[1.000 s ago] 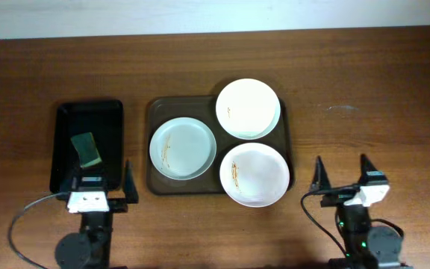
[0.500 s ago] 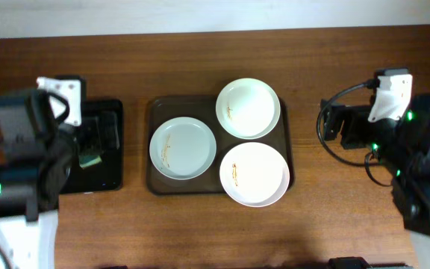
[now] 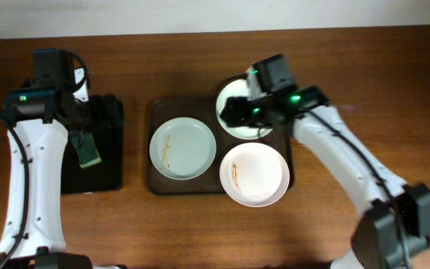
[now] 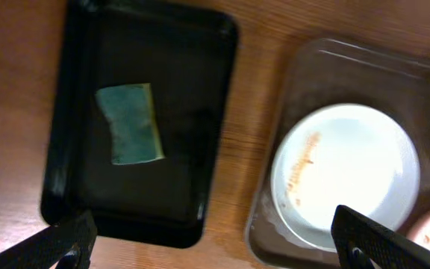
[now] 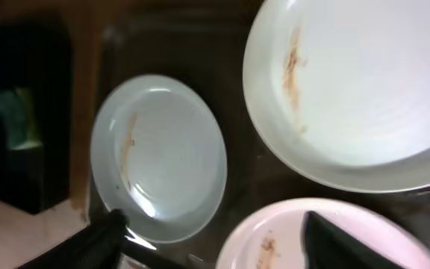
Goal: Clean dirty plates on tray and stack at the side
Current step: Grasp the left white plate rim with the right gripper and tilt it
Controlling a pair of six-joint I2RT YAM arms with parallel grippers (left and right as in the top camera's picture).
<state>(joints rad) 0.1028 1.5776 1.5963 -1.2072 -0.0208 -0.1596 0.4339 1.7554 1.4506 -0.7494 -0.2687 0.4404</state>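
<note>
I need to reach the green sponge with my left gripper and pinch its narrow middle. Its far end then stays free to wipe the smeared plates.
Three smeared plates lie on the dark-brown tray (image 3: 152, 161): a pale blue-green plate (image 3: 183, 148) at the left, a white plate (image 3: 263, 112) at the far right and a white plate (image 3: 254, 173) at the near right. My right gripper (image 3: 234, 110) is open and empty above the far white plate's left edge. In the right wrist view its fingers (image 5: 215, 240) straddle the gap between the blue-green plate (image 5: 159, 157) and the near white plate (image 5: 304, 239); the far white plate (image 5: 357, 90) fills the top. My left gripper (image 3: 100, 112) is open and empty.
A narrow black tray (image 3: 114, 175) at the left holds a green sponge (image 3: 88, 149). The left wrist view shows that sponge (image 4: 131, 133), the black tray (image 4: 215, 112), the brown tray's rim (image 4: 271, 194) and the blue-green plate (image 4: 346, 175). Bare wood surrounds both trays.
Both arms have left their folded rest at the table's front. The left arm now hangs over the black tray. The right arm has swung left over the far white plate.
</note>
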